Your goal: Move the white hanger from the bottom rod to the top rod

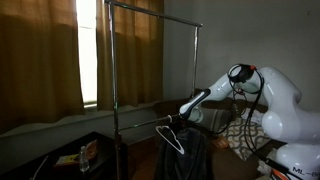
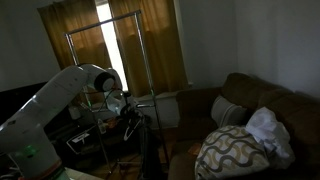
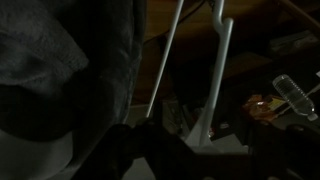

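I will next grip the white hanger (image 1: 176,139) at its hook end, where its bars meet under the hook. The hook stays free for the top rod.
The white hanger (image 1: 176,139) hangs low on the rack, over a dark garment (image 1: 188,155). The bottom rod (image 1: 145,115) runs just behind it. The top rod (image 1: 155,14) is far above and bare; it also shows in an exterior view (image 2: 102,23). My gripper (image 1: 183,115) is right at the hanger's hook end, beside the bottom rod, and also shows in an exterior view (image 2: 127,108). In the wrist view two white hanger bars (image 3: 216,80) run well apart down to my dark fingers (image 3: 165,150). It is too dark to tell whether the jaws grip the hanger.
Curtains (image 1: 40,55) cover a bright window behind the rack. A brown sofa (image 2: 255,105) with a patterned cushion (image 2: 235,150) stands to one side. A low dark table with clutter (image 1: 80,155) is at the rack's foot. The rack's uprights (image 1: 113,70) flank the hanger.
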Tool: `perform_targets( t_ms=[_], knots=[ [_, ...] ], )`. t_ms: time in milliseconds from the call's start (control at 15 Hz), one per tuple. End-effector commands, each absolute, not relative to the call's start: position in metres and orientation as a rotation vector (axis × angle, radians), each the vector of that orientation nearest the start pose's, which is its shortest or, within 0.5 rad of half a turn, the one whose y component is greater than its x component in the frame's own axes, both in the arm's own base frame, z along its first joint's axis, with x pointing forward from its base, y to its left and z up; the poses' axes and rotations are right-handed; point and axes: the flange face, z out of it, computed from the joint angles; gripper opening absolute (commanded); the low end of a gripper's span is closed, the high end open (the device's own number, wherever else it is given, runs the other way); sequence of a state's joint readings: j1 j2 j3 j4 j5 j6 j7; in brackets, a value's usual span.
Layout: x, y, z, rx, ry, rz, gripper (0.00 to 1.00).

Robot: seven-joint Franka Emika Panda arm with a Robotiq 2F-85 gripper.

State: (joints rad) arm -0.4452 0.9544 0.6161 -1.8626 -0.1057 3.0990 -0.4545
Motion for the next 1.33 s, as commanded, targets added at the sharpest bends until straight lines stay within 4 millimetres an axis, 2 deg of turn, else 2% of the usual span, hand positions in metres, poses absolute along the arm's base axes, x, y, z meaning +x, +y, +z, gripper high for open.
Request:
perform_targets(
  t_ms=[0, 200, 400, 733, 1067, 1267],
  knots=[
    [0.659, 0.082, 0.117, -2.652, -0.552, -0.731, 0.43],
    [0.663, 0.079, 0.117, -2.657, -0.544, -0.737, 0.18],
    [0.664, 0.077, 0.116, -2.659, -0.541, -0.736, 0.0],
    [0.664, 0.077, 0.123, -2.661, -0.547, -0.748, 0.02],
    [0.646, 0.081, 0.154, -2.654, -0.629, -0.759, 0.02],
    [0.629, 0.084, 0.172, -2.677, -0.683, -0.715, 0.02]
  ],
)
